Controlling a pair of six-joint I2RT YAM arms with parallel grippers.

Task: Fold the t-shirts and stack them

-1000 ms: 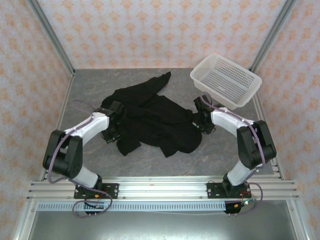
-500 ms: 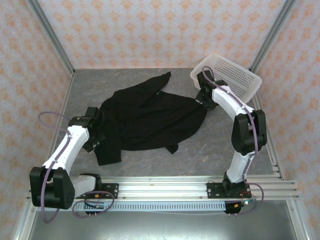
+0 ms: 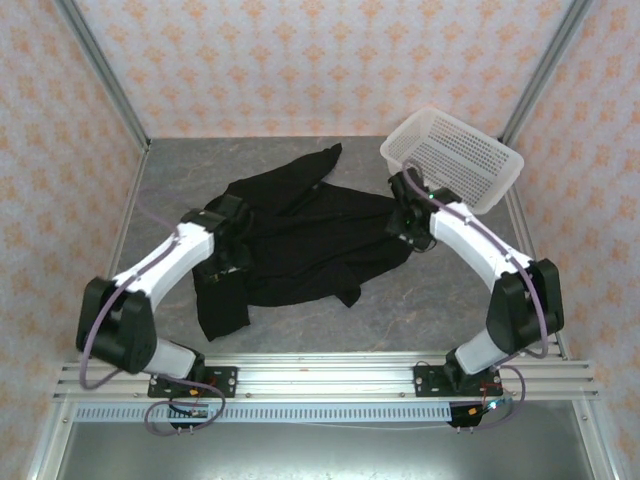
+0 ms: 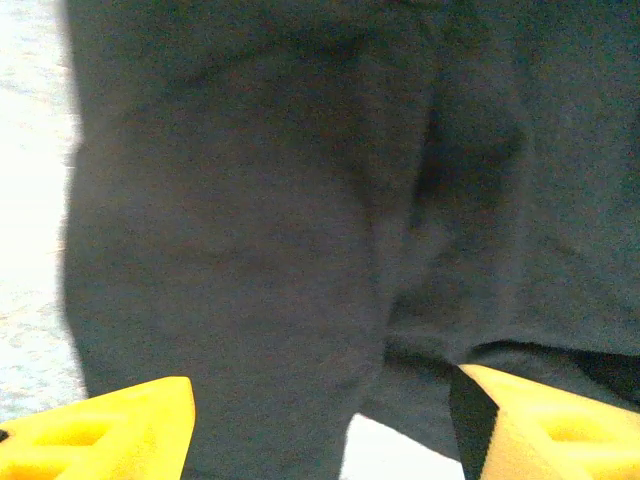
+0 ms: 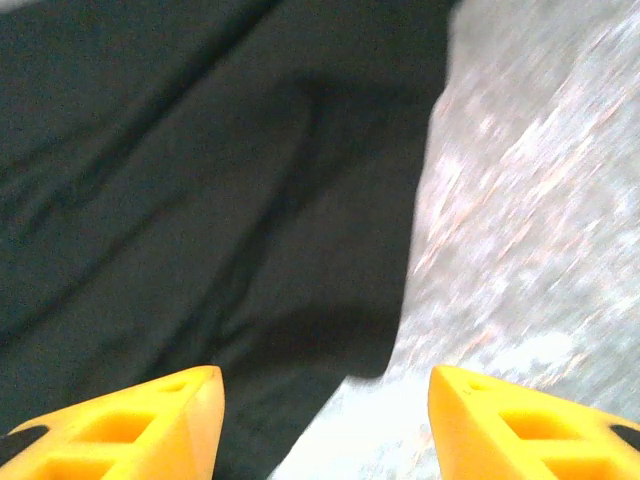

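Observation:
Next, my right gripper picks up the black t-shirt [image 3: 305, 240] by its outer edge near the basket. Then I spread the wrinkled cloth for folding.
One black t-shirt [image 3: 305, 240] lies spread and wrinkled in the middle of the grey table [image 3: 420, 310], with a sleeve pointing to the far side and a flap hanging toward the near left. My left gripper [image 3: 230, 250] hovers over the shirt's left part. Its yellow fingers [image 4: 120, 430] stand apart with black cloth [image 4: 300, 200] below and nothing between them. At the shirt's right edge my right gripper [image 3: 405, 218] is open. In the right wrist view its fingertips [image 5: 150, 425] straddle the cloth's edge [image 5: 230, 200] and bare table [image 5: 530, 220].
A white perforated basket [image 3: 455, 160] sits tilted at the far right corner, just behind the right arm. Patterned walls and metal posts close in the table on three sides. A rail with both arm bases [image 3: 320, 380] runs along the near edge.
Both grippers have opened and let go of the shirt after stretching it wider. The left arm has swung back in over the shirt. The right gripper has drawn back from the basket.

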